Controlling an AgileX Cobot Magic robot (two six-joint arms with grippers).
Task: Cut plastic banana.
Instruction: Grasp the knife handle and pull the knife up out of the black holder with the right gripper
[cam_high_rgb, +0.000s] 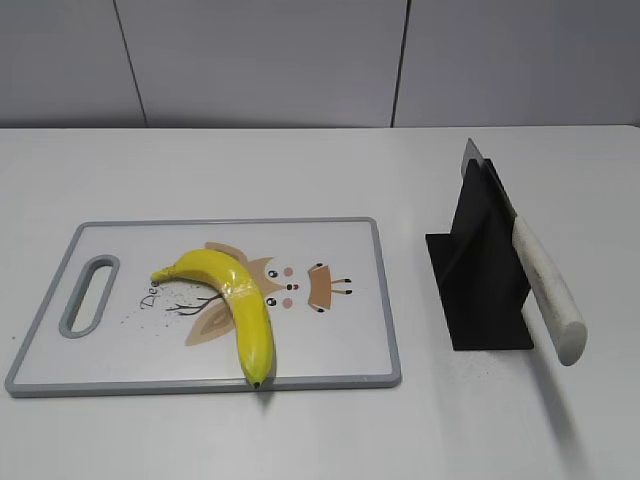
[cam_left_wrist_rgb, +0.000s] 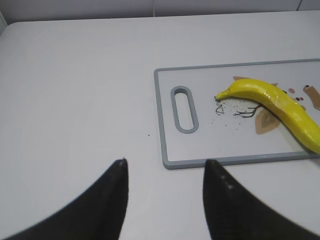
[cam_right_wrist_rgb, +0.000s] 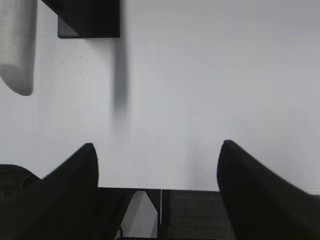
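My right gripper should grab the knife next by its whitish handle (cam_high_rgb: 550, 294), because the black stand is tight around most of the knife's blade and that handle sticks out free.
The plastic banana (cam_high_rgb: 236, 304) is curved, glossy yellow, with a seam round its middle. It lies on the white cutting board (cam_high_rgb: 340, 330), dark tip at the board's front edge. It also shows in the left wrist view (cam_left_wrist_rgb: 280, 107). A knife (cam_high_rgb: 545, 290) with a white handle rests in a black stand (cam_high_rgb: 480, 270) to the right of the board. My left gripper (cam_left_wrist_rgb: 165, 162) is open and empty over bare table, short of the board's handle end. My right gripper (cam_right_wrist_rgb: 157, 146) is open and empty, near the table's front edge, right of the knife handle (cam_right_wrist_rgb: 17, 50).
The cutting board (cam_left_wrist_rgb: 225, 161) has a grey rim, an oval handle slot (cam_left_wrist_rgb: 183, 109) at its left end and a deer print. The black stand's base (cam_right_wrist_rgb: 90, 20) shows at the top left of the right wrist view. A grey panelled wall stands behind the table.
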